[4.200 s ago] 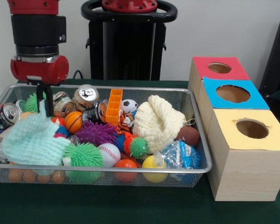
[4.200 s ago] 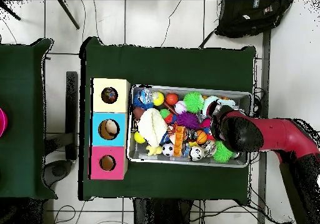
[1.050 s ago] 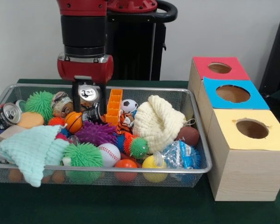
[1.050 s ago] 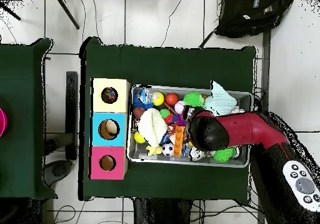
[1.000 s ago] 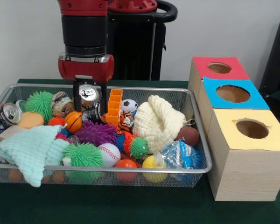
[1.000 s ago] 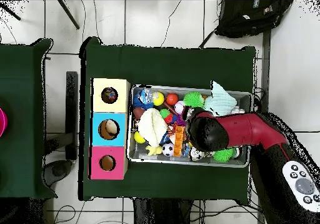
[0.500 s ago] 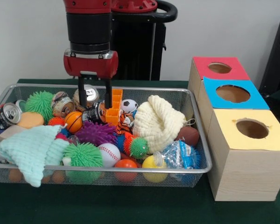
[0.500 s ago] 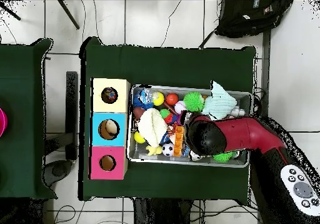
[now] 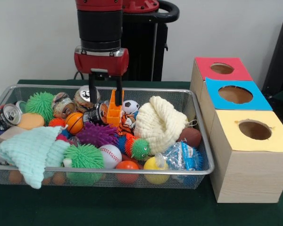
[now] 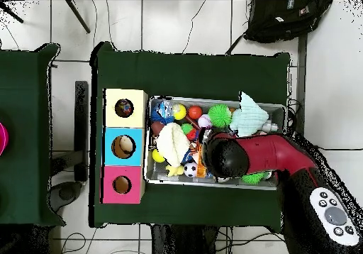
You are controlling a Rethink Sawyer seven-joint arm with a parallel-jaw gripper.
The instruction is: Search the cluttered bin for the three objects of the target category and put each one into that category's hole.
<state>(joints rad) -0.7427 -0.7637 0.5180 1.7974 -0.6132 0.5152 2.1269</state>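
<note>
The gripper grabs the cream knitted cloth by its raised top (image 9: 156, 100) next, since that fold stands up while the rest drapes slack over the toys.
The wire mesh bin (image 9: 108, 172) is full of toys, cans and cloths; it also shows in the overhead view (image 10: 213, 100). My gripper (image 9: 105, 93) hangs open and empty over the bin's back middle. One finger is above a silver can (image 9: 86, 95), the other just above an upright orange block (image 9: 115, 107). The yellow-surround hole (image 9: 254, 130) tops the nearest wooden box, right of the bin. In the overhead view a dark round thing lies inside the hole (image 10: 124, 108). There the arm's head (image 10: 225, 156) hides the gripper.
A mint cloth (image 9: 30, 149) droops over the bin's front left rim. A cream knitted cloth (image 9: 160, 122) lies in the bin's right part. Spiky balls (image 9: 85, 157), a baseball (image 9: 111, 155), a small basketball (image 9: 74, 122) and more cans (image 9: 4, 115) fill the bin. Blue (image 9: 235, 94) and red (image 9: 221, 68) holes lie behind the yellow one.
My gripper let go of the mint cloth at the bin's left end, then moved right along the back and rose slightly. It now stands open over the orange block.
</note>
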